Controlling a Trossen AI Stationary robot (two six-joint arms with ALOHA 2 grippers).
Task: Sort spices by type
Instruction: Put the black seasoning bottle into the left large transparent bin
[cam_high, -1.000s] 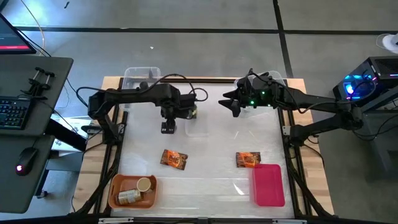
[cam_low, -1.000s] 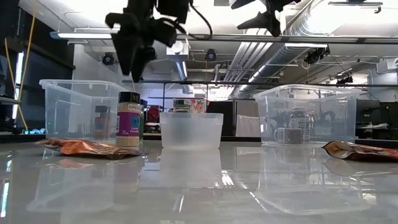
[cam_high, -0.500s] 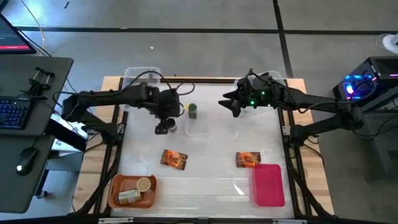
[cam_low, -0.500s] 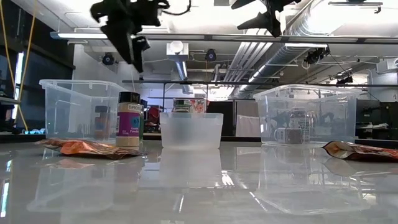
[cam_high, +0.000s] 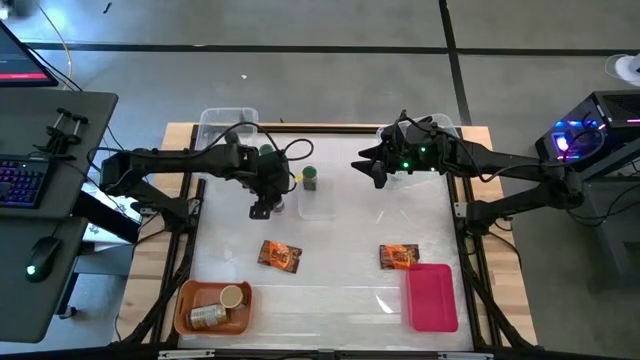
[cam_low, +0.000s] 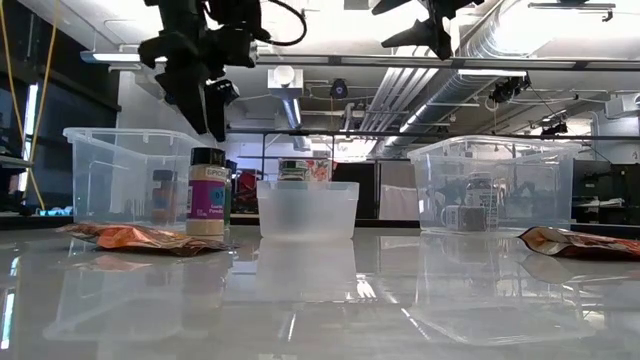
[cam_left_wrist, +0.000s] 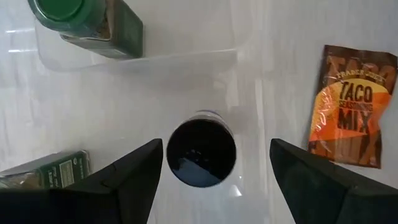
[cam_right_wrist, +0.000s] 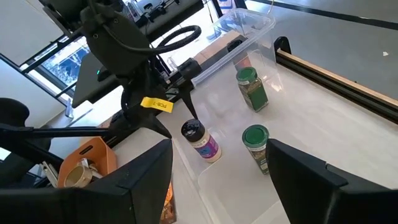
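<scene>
I'll sort the purple-labelled jar's spice into a clear tub: my left gripper should next grab its dark lid (cam_left_wrist: 201, 152).
A dark-lidded jar with a purple label (cam_left_wrist: 201, 157) (cam_low: 207, 190) stands upright on the table to the left of a small clear tub (cam_high: 317, 203). My left gripper (cam_left_wrist: 217, 149) (cam_low: 215, 125) hangs open just above the jar, pointing down, one finger on each side of the lid and apart from it. One green-lidded jar (cam_high: 309, 178) stands at the small tub's far side; another (cam_right_wrist: 250, 87) stands nearer the far-left tub. Two orange-red packets (cam_high: 279, 256) (cam_high: 398, 256) lie flat nearer the near edge. My right gripper (cam_right_wrist: 221, 144) (cam_high: 362, 165) waits open, high up, near the far-right tub.
A large clear tub (cam_high: 225, 125) sits at the far left and another (cam_low: 490, 185), holding jars, at the far right. An orange tray (cam_high: 190, 300) with jars lies at the near left, a pink tray (cam_high: 431, 296) at the near right. A desk with keyboard stands off the table's left.
My left arm has swung its elbow toward the table's left, and its gripper has turned about over the dark-lidded jar, rising a little and then coming down again. The jar has kept its place.
</scene>
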